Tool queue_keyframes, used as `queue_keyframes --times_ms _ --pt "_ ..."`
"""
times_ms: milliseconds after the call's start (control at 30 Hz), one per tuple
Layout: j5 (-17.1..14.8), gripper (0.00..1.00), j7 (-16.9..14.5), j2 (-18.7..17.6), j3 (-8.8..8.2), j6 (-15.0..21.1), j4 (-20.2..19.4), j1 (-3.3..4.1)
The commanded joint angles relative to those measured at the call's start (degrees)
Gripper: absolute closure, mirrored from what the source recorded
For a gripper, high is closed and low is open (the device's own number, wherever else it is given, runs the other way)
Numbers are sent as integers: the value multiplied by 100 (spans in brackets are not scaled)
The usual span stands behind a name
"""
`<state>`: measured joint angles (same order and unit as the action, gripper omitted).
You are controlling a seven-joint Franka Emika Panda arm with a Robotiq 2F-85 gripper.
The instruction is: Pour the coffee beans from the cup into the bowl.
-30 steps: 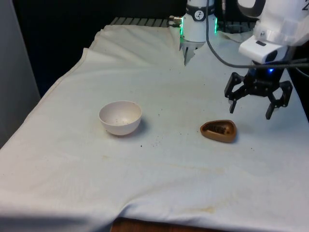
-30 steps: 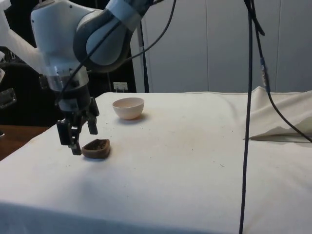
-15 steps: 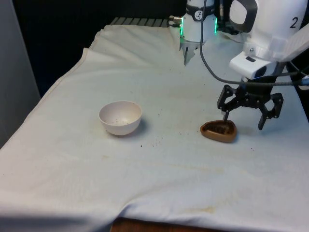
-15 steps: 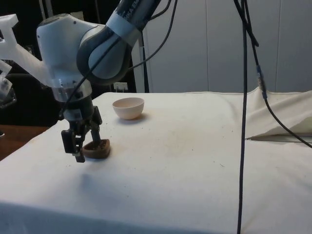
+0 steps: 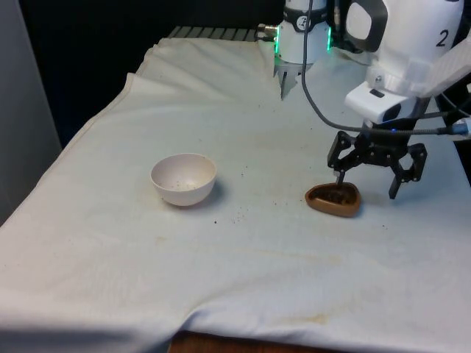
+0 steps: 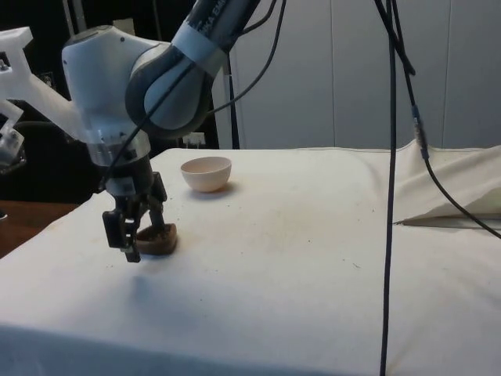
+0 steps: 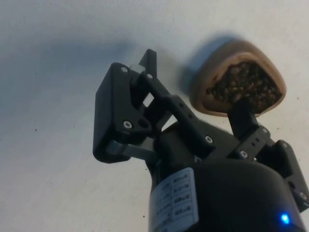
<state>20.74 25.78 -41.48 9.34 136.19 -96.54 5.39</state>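
I will next grab the brown cup upright by its rim (image 5: 355, 189) (image 7: 223, 114) with my gripper, and the beans will stay inside.
A brown cup (image 5: 333, 200) holding coffee beans stands on the white cloth at the front view's right. The pale empty bowl (image 5: 183, 179) stands apart from it, towards the front view's left. My gripper (image 5: 366, 184) hangs open just above the cloth at the cup's right side. In the wrist view one finger (image 7: 243, 112) is over the cup's (image 7: 236, 87) rim and beans, while the other finger (image 7: 147, 62) is outside it above bare cloth. In the side view the gripper (image 6: 142, 236) stands in front of the cup (image 6: 159, 240), with the bowl (image 6: 207, 172) farther back.
A few stray beans (image 5: 239, 215) lie on the cloth between bowl and cup. A black cable (image 6: 389, 196) hangs down across the side view. The cloth is bunched (image 6: 454, 196) at the table's far end. The table's front edge (image 5: 243, 342) is near.
The gripper has come down and shifted towards the front view's left, from beside the cup to its rim. Cup and bowl have not moved.
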Motion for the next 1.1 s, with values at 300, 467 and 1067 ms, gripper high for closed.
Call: queue_keyframes --times_ms 300,467,1067 --pt "40 0 6 -97 -109 201 -17 -34" --pt "40 0 11 -109 -115 206 -11 -40" --pt "46 90 6 -109 -103 138 17 -63"
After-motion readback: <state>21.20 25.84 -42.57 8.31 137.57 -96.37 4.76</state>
